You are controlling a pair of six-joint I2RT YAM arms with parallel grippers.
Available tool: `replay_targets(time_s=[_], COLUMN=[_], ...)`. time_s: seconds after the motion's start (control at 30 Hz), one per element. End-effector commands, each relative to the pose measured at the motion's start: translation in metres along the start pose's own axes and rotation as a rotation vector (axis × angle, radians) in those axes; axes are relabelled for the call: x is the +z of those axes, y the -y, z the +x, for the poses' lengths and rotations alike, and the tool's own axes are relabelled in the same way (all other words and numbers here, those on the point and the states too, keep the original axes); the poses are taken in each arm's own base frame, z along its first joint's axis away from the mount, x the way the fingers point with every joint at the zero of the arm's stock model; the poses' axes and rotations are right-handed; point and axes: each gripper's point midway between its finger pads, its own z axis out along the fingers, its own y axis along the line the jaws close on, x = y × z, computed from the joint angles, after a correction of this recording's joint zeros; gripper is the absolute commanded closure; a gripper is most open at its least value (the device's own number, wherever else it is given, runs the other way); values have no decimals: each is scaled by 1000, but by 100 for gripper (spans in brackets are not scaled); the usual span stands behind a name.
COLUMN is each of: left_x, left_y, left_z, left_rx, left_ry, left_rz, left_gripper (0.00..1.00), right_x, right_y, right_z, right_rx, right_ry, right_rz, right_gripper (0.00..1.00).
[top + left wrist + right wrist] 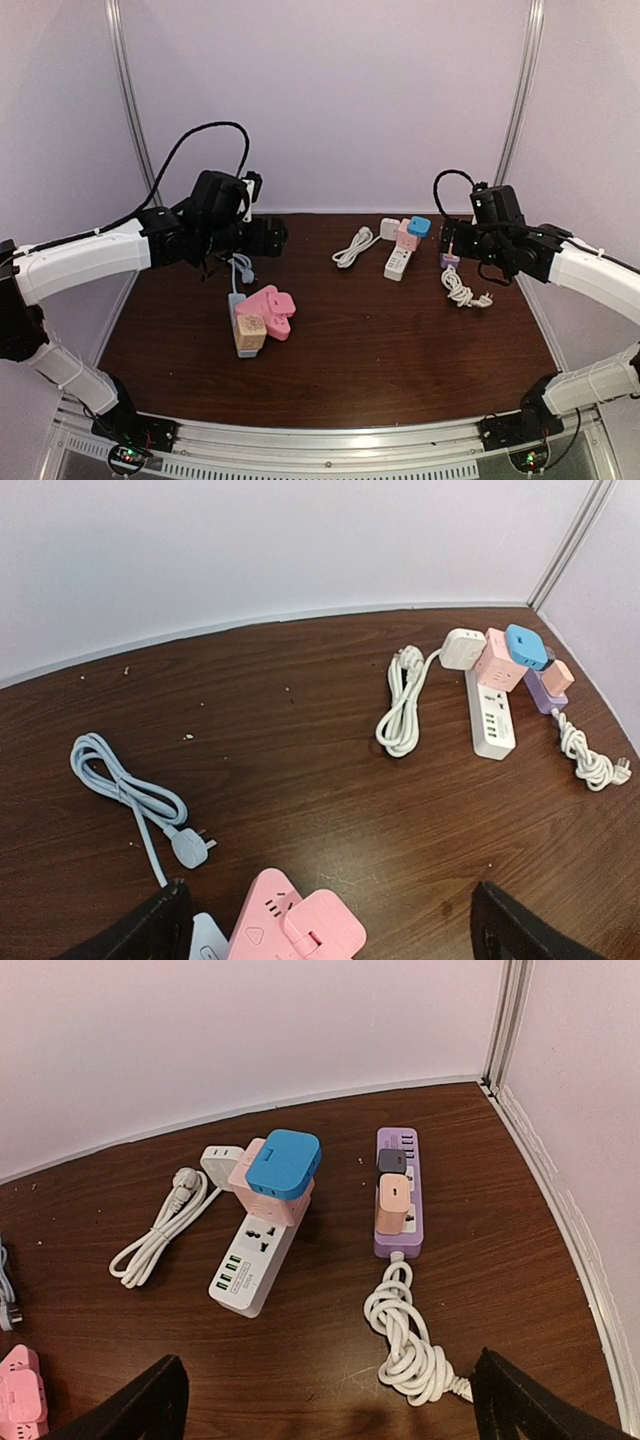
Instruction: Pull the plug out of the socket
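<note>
The peach plug's body is the part my right gripper will grab next, and this will leave the dark grey plug (391, 1161) free.
My left gripper (271, 236) hangs open and empty above the table behind a pink socket block (266, 305) with a pink plug (281, 304) in it and a light blue strip with a beige plug (249, 333) on it. In the left wrist view the pink socket block (250, 930) and pink plug (325, 932) lie between the open fingers (150, 930). My right gripper (447, 240) is open and empty above a purple power strip (398, 1230) holding a peach plug (393, 1203) and a dark grey plug (391, 1161). A white strip (247, 1265) carries a pink adapter (255, 1188) topped by a blue plug (283, 1163).
A light blue cord with its plug (130, 795) lies left of the pink block. A white coiled cord (405, 1345) trails from the purple strip. Another white cord (155, 1230) lies left of the white strip. Walls stand close at the back and right.
</note>
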Motion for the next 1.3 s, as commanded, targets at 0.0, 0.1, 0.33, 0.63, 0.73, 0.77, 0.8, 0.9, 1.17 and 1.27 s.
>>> replay_targets(time_s=[0.0, 0.1, 0.33, 0.63, 0.73, 0.77, 0.8, 0.9, 1.17, 1.27], left_x=[1, 3, 10, 7, 6, 6, 7, 8, 12, 14], left_y=[4, 1, -14, -15, -15, -15, -14, -14, -14, -13], left_z=[-21, -17, -6, -3, -2, -1, 0, 1, 2, 4], left_rx=[-48, -54, -98, -113, -121, -125, -128, -140, -169, -179], left_ry=[33, 11, -46, -64, -67, -68, -70, -72, -64, -68], left_rz=[20, 31, 55, 92, 95, 97, 99, 103, 104, 103], left_gripper=[2, 2, 2, 2, 2, 2, 2, 3, 2, 2], right_x=[18, 35, 101, 176, 189, 193, 197, 207, 224, 227], right_y=[-3, 3, 37, 62, 66, 66, 66, 66, 68, 70], right_z=[-16, -21, -27, -24, -23, -22, -21, -14, 12, 18], right_rx=[20, 48, 93, 80, 77, 74, 69, 57, 25, 13], right_ry=[-10, -32, -107, -194, -207, -214, -223, -262, -342, -356], right_rz=[-47, -43, 42, 156, 168, 167, 168, 170, 182, 194], right_gripper=[0, 0, 0, 18, 27, 28, 29, 34, 45, 49])
